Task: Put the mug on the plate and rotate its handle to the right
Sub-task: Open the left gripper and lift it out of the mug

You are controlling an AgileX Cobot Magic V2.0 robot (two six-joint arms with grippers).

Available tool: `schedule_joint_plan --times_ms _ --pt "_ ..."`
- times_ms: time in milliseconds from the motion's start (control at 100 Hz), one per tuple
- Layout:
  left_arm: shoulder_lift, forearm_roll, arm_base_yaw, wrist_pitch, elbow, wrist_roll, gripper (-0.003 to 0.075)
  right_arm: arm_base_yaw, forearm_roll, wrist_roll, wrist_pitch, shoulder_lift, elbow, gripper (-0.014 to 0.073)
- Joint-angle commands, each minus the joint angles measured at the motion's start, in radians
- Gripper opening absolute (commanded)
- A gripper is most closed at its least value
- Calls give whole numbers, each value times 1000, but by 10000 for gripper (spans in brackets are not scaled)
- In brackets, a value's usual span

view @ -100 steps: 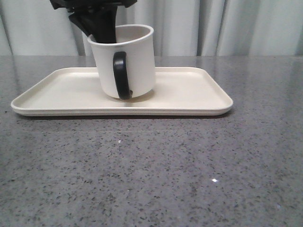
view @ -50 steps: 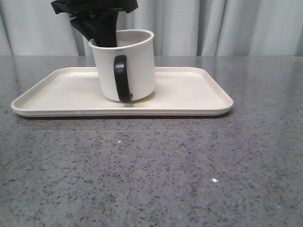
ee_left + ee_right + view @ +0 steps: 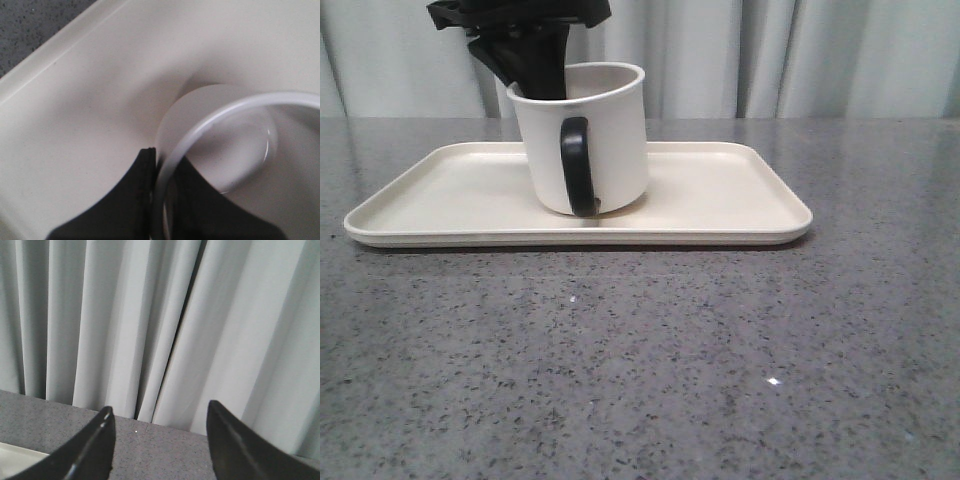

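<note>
My left gripper needs to open now, because the bottom of the white mug, still tilted, already touches the cream plate [image 3: 720, 200] with its edge and will settle flat once let go.
The white mug [image 3: 595, 135] is tilted, with the edge of its bottom on the cream plate [image 3: 720, 200], a little left of the plate's middle. Its black handle [image 3: 576, 165] faces the camera. The smiley face is hidden. My left gripper [image 3: 535, 75] comes down from above and is shut on the mug's rim at its far left side, one finger inside and one outside. The left wrist view shows the rim [image 3: 200, 135] pinched between the two black fingers [image 3: 130, 200]. My right gripper [image 3: 159, 412] is open and empty, held above the table and facing the curtain; it is out of the front view.
The grey speckled table [image 3: 640, 360] spreads in front of the plate. A pale curtain [image 3: 820, 60] hangs behind the table. A corner of the plate [image 3: 15, 457] shows in the right wrist view.
The mug has come down to touch the plate and is still tilted. The left gripper keeps its hold on the rim. In the last half second nothing has moved.
</note>
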Motion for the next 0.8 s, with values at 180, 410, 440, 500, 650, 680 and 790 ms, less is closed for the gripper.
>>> schedule_joint_plan --times_ms 180,410,440,500,650,680,790 --pt "-38 -11 -8 22 -25 2 25 0 -4 -5 -72 15 -21 423" --pt "-38 -15 -8 27 -25 2 171 0 -4 -5 -71 15 -21 423" --pt "-38 -15 -8 27 -25 2 185 0 -4 -5 -71 15 -21 423" --pt "-38 -15 -8 28 -25 2 213 0 -4 -5 -71 15 -21 423" --pt "-38 -15 -8 49 -63 2 234 0 -4 -5 -70 15 -21 423" --pt "-38 -15 -8 56 -81 2 234 0 -4 -5 -70 15 -21 423" --pt "-38 -15 -8 79 -144 2 233 0 -4 -5 -70 15 -21 423"
